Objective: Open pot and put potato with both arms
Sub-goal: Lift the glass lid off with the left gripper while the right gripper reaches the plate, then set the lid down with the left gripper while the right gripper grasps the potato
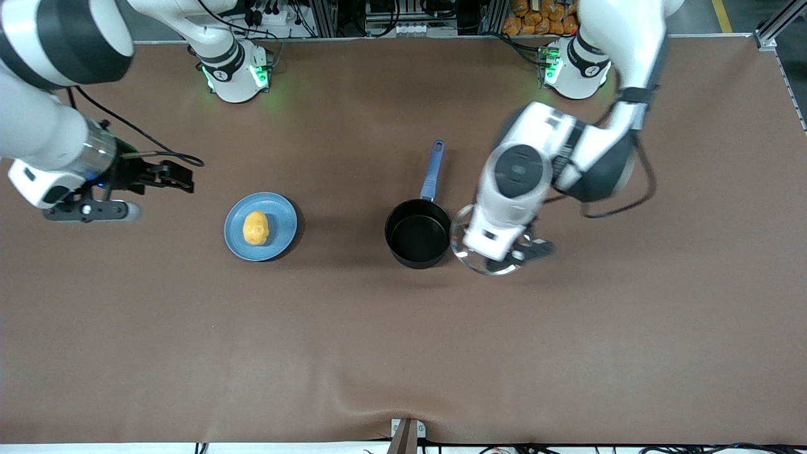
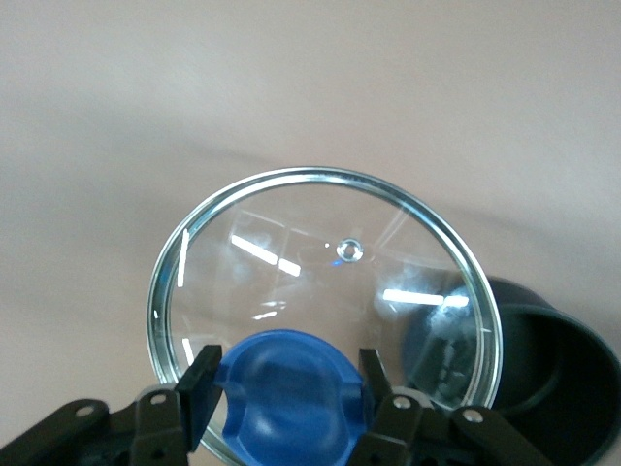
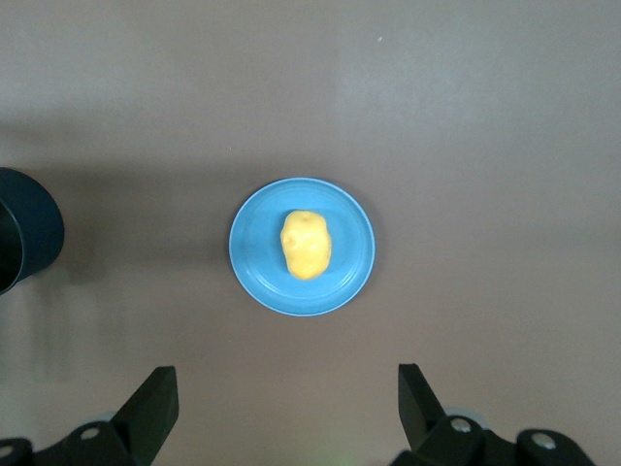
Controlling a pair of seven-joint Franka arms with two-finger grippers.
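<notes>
I need to grab the potato (image 1: 256,227) by its long sides next with my right gripper, so that I can put it into the open pot (image 1: 418,234).
The black pot (image 1: 418,234) stands open and empty at mid-table, its blue handle (image 1: 432,167) pointing toward the robots' bases. My left gripper (image 2: 287,374) is shut on the blue knob (image 2: 287,408) of the clear glass lid (image 2: 320,262) and holds it beside the pot (image 2: 563,379), toward the left arm's end; the lid's rim (image 1: 485,268) shows under the hand. The yellow potato (image 1: 256,227) lies on a light-blue plate (image 1: 284,217). My right gripper (image 1: 183,176) is open and empty, beside the plate toward the right arm's end. The right wrist view shows the potato (image 3: 306,245).
The brown table stretches bare toward the front camera from the plate (image 3: 257,262) and pot (image 3: 24,238). The arms' green-lit bases (image 1: 236,72) stand at the table's edge farthest from the front camera.
</notes>
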